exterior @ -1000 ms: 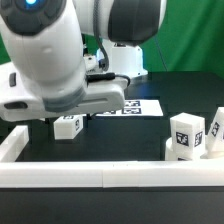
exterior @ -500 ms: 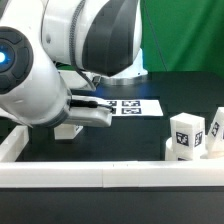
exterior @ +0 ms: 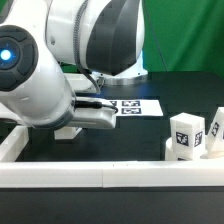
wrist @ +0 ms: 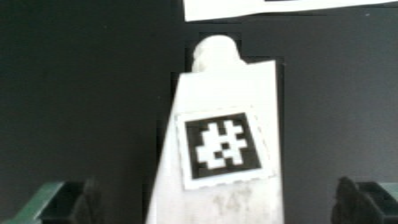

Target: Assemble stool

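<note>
My gripper's fingers are beside the white leg's sides, low above the black table, and closing now would catch the leg, so it is time to close on it.
In the wrist view a white stool leg (wrist: 222, 140) with a black-and-white tag lies on the black table, lengthwise between my fingers. My gripper (wrist: 214, 205) is open, with one dark finger (wrist: 63, 203) on each side of the leg and a gap to each. In the exterior view that leg (exterior: 68, 131) shows only partly beneath the arm, and the fingers are hidden by it. Two more tagged legs (exterior: 186, 134) (exterior: 216, 130) stand at the exterior view's right. The round seat is under them.
The marker board (exterior: 137, 105) lies flat behind the leg and also shows in the wrist view (wrist: 294, 8). A long white border rail (exterior: 110, 176) runs along the front and up the exterior view's left side. The robot's base stands at the back.
The arm has swung and turned, so its big body now fills the exterior view's left. The leg under it has stayed in place. The two legs at the right have not moved.
</note>
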You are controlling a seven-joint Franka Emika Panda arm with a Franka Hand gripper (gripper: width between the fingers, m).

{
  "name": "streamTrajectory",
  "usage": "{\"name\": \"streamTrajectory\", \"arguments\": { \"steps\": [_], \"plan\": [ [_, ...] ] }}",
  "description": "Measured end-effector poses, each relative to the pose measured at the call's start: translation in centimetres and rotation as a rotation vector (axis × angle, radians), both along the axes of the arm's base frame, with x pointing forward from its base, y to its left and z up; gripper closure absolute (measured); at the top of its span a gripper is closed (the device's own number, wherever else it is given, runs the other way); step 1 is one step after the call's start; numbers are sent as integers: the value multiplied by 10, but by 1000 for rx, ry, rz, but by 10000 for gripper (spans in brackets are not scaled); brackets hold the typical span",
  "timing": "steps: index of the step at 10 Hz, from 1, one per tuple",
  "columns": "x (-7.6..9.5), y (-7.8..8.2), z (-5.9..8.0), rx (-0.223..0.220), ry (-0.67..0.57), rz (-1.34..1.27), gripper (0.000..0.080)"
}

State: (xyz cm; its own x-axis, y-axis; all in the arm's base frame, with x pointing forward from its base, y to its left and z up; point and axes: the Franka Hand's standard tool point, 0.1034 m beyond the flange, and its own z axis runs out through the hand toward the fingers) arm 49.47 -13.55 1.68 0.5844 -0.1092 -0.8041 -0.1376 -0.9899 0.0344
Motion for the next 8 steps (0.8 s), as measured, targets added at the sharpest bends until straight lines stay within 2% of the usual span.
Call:
{"name": "streamTrajectory", "arguments": {
  "steps": [3,4,5,6,7,8],
  "plan": [
    [3,2,-2,-5,-12,7,151],
    [2,1,-2,-5,-12,6,269],
    [2,1,-3,-5,-12,6,269],
    [2,1,-3,-5,-12,5,403],
    [2,1,-2,-5,-12,5,475],
    [2,1,-2,-5,-11,5,475]
  ]
}}
